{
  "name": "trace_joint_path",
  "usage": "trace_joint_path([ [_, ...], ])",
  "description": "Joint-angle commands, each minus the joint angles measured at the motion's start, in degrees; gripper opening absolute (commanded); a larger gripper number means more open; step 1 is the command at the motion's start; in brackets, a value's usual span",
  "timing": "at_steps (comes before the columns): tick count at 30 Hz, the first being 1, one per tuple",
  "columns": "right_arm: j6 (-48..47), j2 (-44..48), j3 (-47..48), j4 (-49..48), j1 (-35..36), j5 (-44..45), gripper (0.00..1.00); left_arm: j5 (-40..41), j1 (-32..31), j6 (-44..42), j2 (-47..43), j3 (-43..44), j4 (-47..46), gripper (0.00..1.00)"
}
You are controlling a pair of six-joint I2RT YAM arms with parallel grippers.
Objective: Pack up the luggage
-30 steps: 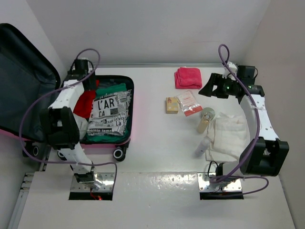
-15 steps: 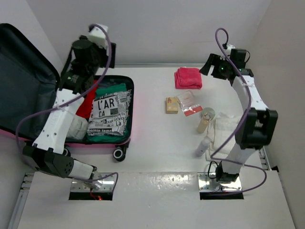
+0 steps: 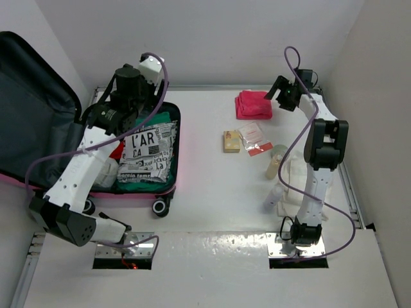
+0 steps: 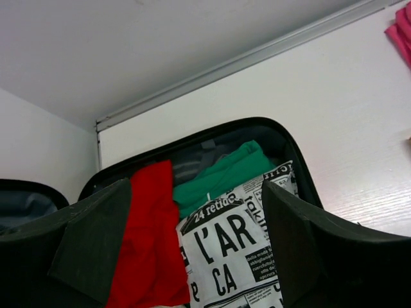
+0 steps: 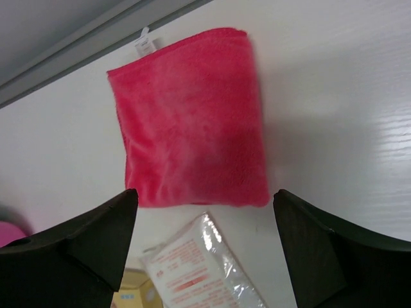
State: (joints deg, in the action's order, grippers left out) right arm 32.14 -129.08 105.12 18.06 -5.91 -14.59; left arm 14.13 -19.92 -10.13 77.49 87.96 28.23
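Note:
I should next pick up the pink towel with my right gripper by its folded edge (image 3: 255, 117) (image 5: 202, 194) beside the sachet packet. The rest stays free, and the towel can then be packed.
The luggage (image 3: 138, 192), a bright pink suitcase, lies open at the left, its dark grey lined lid (image 3: 32, 109) leaning back against the left wall. Inside lie a newspaper-print cloth (image 3: 148, 151), a red cloth (image 3: 114, 138) and a green cloth (image 3: 151, 120). My left gripper (image 3: 106, 115) hangs open and empty above the suitcase's far end; the left wrist view shows it (image 4: 199, 256) over the print cloth (image 4: 237, 250). My right gripper (image 3: 280, 86) is open and empty, just right of a folded pink towel (image 3: 253, 104), which lies in the middle of the right wrist view (image 5: 189, 122).
On the table right of the suitcase lie a small yellow box (image 3: 232, 141), a clear sachet packet (image 3: 254, 138), a tan bottle (image 3: 276, 162), a white tube (image 3: 273, 196) and a folded white cloth (image 3: 308, 179). The back wall is close behind both grippers.
The left arm has lifted up out of the suitcase and swung right over it. The right arm has stretched to the back and moved left, towards the pink towel.

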Motion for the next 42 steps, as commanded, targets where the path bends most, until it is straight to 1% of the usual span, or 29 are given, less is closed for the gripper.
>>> trace_joint_path([
  [1,-0.14,-1.61,4.39,-1.46,-0.24,5.18,0.86,3.36,-0.29,-1.21,-2.44,0.10,0.16,0.86],
  [6,-0.68,-6.01,7.11,0.21,-0.15,5.10,0.86,4.06,-0.29,-1.73,-2.44,-1.03,0.16,0.86],
  [8,-1.46,-7.06,7.38,-0.22,0.20,5.01,0.86,5.11,-0.29,-3.05,-2.44,-1.56,0.16,0.86],
  [15,-1.56,-10.75,9.40,-0.32,1.60,3.16,0.86,6.44,-0.29,-3.58,-1.91,-1.57,0.69,0.86],
  [19,-1.82,-12.16,9.57,-0.57,3.01,2.81,0.82,6.96,-0.29,-4.10,-1.91,-1.57,0.69,0.86],
  [22,-2.17,-12.52,9.66,-0.66,3.80,1.76,0.80,7.49,-0.29,-4.11,-2.44,-2.62,0.69,0.86],
  [23,-2.34,-12.95,9.66,-0.84,4.24,1.67,0.78,7.49,-0.29,-4.63,-2.44,-3.14,0.69,0.86],
  [25,-2.26,-13.57,10.01,-0.92,4.68,1.67,0.71,7.49,-0.29,-4.63,-2.96,-3.15,0.69,0.86],
  [26,-2.34,-13.66,10.10,-0.93,4.94,2.02,0.63,8.01,-0.29,-4.63,-2.96,-3.15,0.69,0.86],
  [28,-2.87,-13.92,10.02,-1.01,5.21,2.81,0.55,8.02,-0.29,-5.16,-2.96,-3.68,0.69,0.86],
  [29,-3.05,-13.83,9.93,-1.01,5.30,3.42,0.49,8.63,-0.29,-5.16,-3.48,-3.68,0.69,0.86],
  [30,-3.14,-13.75,10.01,-0.93,5.30,3.95,0.30,8.63,-0.29,-5.16,-3.49,-4.29,0.69,0.86],
  [31,-3.48,-13.22,9.93,-0.93,5.30,5.00,0.24,8.63,-0.29,-5.16,-3.49,-4.29,0.69,0.86],
  [32,-3.49,-12.70,9.93,-0.75,5.12,4.92,0.19,8.63,-0.29,-5.16,-3.49,-4.99,0.69,0.86],
  [33,-3.49,-11.65,9.58,-1.01,4.95,4.57,0.12,8.63,-0.29,-4.64,-3.49,-4.99,0.69,0.86],
  [37,-4.63,-7.16,9.31,-1.89,4.24,-2.09,0.00,8.63,-0.29,-2.27,-4.02,-7.18,0.08,0.87],
  [38,-4.63,-4.28,9.57,-2.24,4.24,-3.07,0.00,8.63,0.23,-1.74,-4.02,-7.71,0.07,0.87],
  [42,-3.93,1.27,11.85,-4.00,4.85,-6.24,0.00,9.42,4.53,4.04,-4.02,-8.33,-1.16,0.87],
])
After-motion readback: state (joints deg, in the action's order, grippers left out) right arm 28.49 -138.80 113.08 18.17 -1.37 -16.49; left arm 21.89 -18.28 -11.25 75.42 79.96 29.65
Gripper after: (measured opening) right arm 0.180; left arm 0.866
